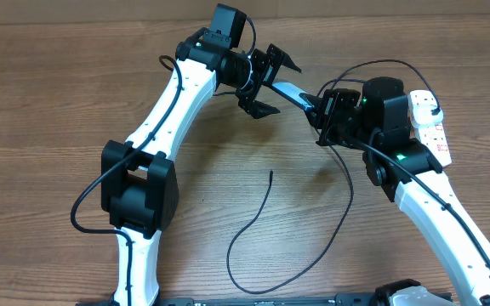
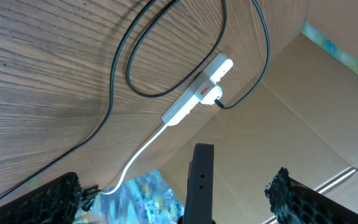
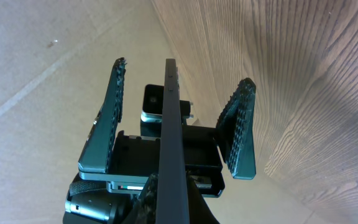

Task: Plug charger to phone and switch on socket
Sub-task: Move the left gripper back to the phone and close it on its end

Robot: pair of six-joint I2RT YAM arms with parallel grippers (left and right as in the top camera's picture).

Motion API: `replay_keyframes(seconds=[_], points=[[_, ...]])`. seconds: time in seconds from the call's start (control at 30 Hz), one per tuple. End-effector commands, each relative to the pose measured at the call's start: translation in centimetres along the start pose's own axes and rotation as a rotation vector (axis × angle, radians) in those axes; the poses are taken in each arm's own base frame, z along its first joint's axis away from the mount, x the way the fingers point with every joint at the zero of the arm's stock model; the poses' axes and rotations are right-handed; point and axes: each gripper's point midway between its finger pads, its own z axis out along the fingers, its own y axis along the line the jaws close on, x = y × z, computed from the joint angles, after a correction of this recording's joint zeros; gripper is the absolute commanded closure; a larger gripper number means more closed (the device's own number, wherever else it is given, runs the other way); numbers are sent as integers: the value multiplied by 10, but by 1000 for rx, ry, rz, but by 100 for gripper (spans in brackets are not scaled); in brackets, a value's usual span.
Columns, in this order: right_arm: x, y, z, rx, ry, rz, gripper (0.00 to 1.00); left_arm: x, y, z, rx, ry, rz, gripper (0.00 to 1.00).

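Observation:
I need to take hold of the phone with my left gripper next by its far end [image 1: 278, 87] [image 2: 202, 160], across its thin edge, so the opposite end stays free for plugging in the charger.
My right gripper [image 1: 321, 110] is shut on the phone [image 1: 294, 92] and holds it edge-on above the table; in the right wrist view the phone [image 3: 169, 118] runs straight out from the jaws [image 3: 173, 199]. My left gripper [image 1: 279, 85] is open, with its fingers on either side of the phone's far end [image 2: 201, 180] and not touching it. The charger's black cable [image 1: 258, 217] loops loose on the table, with its small end free near the middle. The white socket [image 1: 430, 127] lies at the right; it also shows in the left wrist view [image 2: 194, 99], with a plug in it.
The socket's thick white cord [image 2: 135, 162] runs toward the table's near edge. Beyond that edge are brown cardboard [image 2: 303, 112] and a blue patterned patch [image 2: 154, 199]. Both arms cross the table's back half.

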Motion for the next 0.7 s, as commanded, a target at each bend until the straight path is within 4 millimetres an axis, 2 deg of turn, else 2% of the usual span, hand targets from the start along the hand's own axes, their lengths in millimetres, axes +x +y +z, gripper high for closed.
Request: replay_keyframes(seconds=[0.0,0.17,0.67], points=[[8,11,-3,-30,18,-13,96,4,-8,-1,12,-7,14,1],[0,5,-3,-9,-22,0,96,6,-8,1,8,-6,17,1],[1,6,-3,-12,-19,-2,96,12,-5,12,-18,-34,38,1]])
